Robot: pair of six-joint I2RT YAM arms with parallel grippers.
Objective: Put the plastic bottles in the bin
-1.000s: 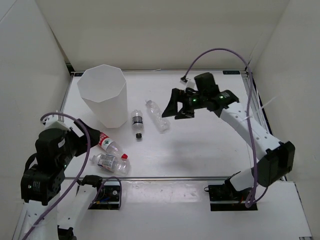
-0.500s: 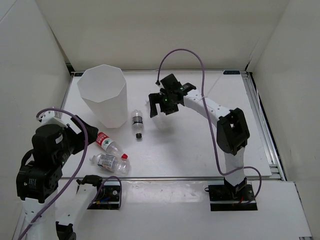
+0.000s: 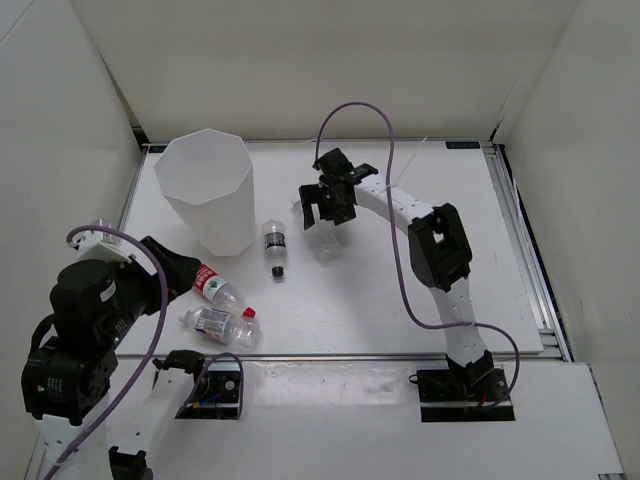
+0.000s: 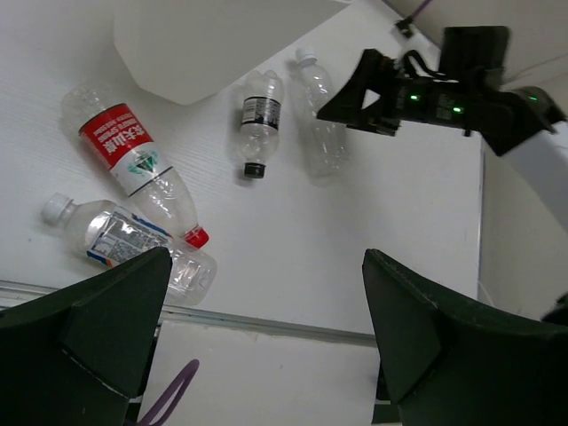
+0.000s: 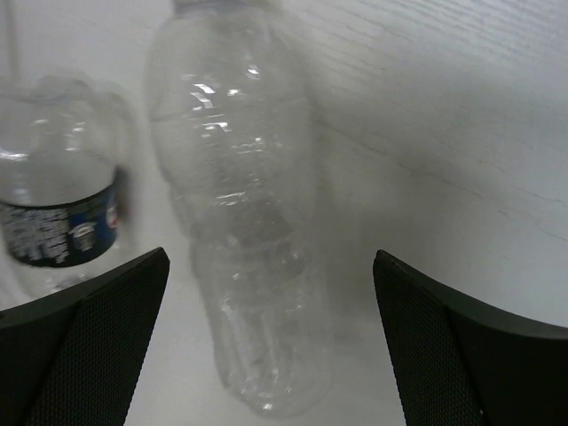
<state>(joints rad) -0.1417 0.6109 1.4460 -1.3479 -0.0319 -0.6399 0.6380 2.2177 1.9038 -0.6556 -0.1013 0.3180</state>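
Observation:
My right gripper lowers next before closing on the clear bottle, which lies between my open fingers but has its end showing below them in the right wrist view.
The tall white bin [image 3: 208, 190] stands at the back left. Right of it lie a black-capped bottle [image 3: 274, 247] and an unlabelled clear bottle [image 3: 322, 240]. My right gripper [image 3: 325, 216] hangs open just over the clear bottle [image 5: 248, 248], a finger on either side and apart from it. The black-capped bottle [image 5: 53, 209] lies to its left. Near the front left lie a red-capped bottle [image 3: 216, 285] and a white-capped labelled bottle [image 3: 220, 325]. My left gripper [image 3: 185, 270] is open and empty above them. Both bottles [image 4: 133, 164] [image 4: 111, 244] show in the left wrist view.
A metal rail [image 3: 400, 355] runs along the table's front edge. White walls close in the left, back and right sides. The bin [image 4: 213, 44] sits close to the black-capped bottle [image 4: 259, 120]. The right arm's purple cable [image 3: 360, 110] loops above the back of the table.
The right arm has swung left and folded in, bringing its open gripper down over the clear bottle. The left arm has shifted slightly lower left, gripper still open.

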